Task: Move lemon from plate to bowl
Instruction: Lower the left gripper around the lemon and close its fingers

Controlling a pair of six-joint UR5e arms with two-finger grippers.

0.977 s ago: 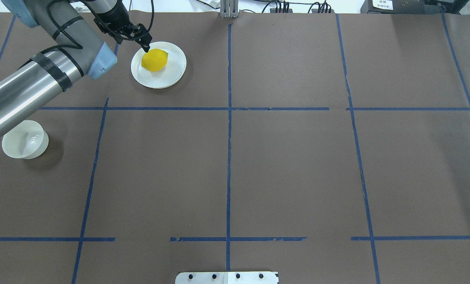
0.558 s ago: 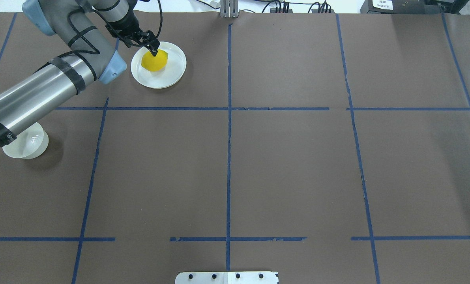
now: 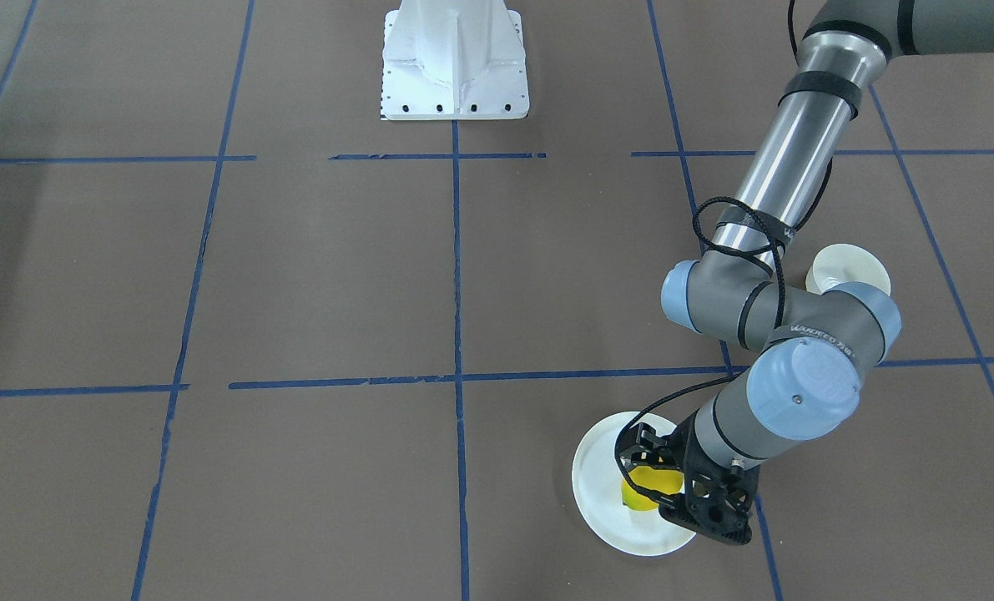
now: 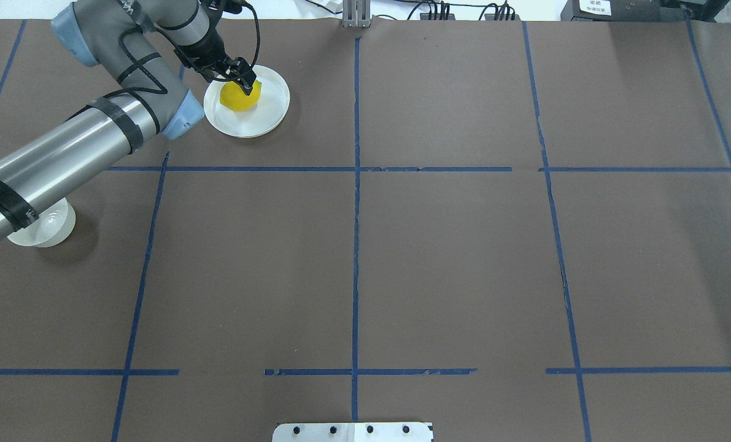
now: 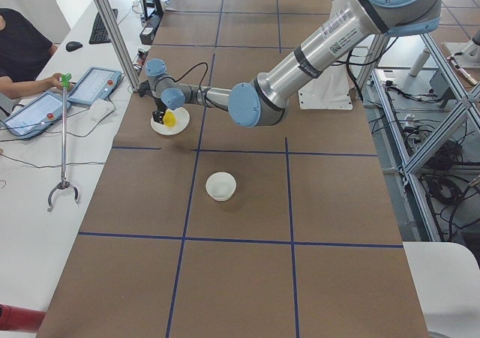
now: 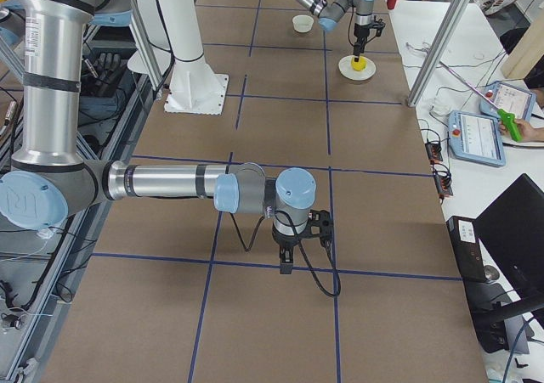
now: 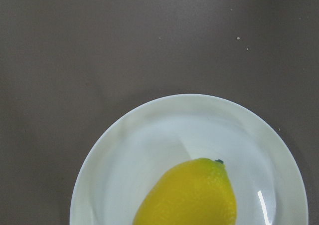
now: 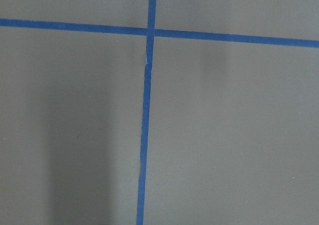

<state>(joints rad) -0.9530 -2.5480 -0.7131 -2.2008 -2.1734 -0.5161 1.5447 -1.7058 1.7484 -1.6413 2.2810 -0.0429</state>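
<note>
The lemon should go from the plate into the white bowl (image 3: 849, 269), so my left gripper should next grab it by its plump middle (image 3: 665, 482).
The yellow lemon (image 4: 235, 101) lies on the flat white plate (image 4: 267, 113) at the table's far left. My left gripper (image 4: 242, 85) is low over it, open, with one finger on each side of the lemon (image 3: 645, 488). The lemon still rests on the plate (image 3: 595, 501). The left wrist view shows the lemon (image 7: 192, 197) on the plate (image 7: 149, 135), and no fingers. The small deep white bowl (image 4: 49, 228) stands nearer to me on the left, partly under my left arm. It also shows in the front view (image 3: 847, 265). My right gripper (image 6: 286, 267) hangs over bare table; I cannot tell whether it is open or shut.
Brown paper with a blue tape grid covers the table. The white robot base (image 3: 453, 63) stands at the near edge. An operator with tablets (image 5: 34, 113) sits beyond the table's far end, past a metal post (image 5: 112, 31).
My left gripper has moved down, from above the lemon to around it. The left arm has swung further over the bowl. The lemon and the plate have not moved.
</note>
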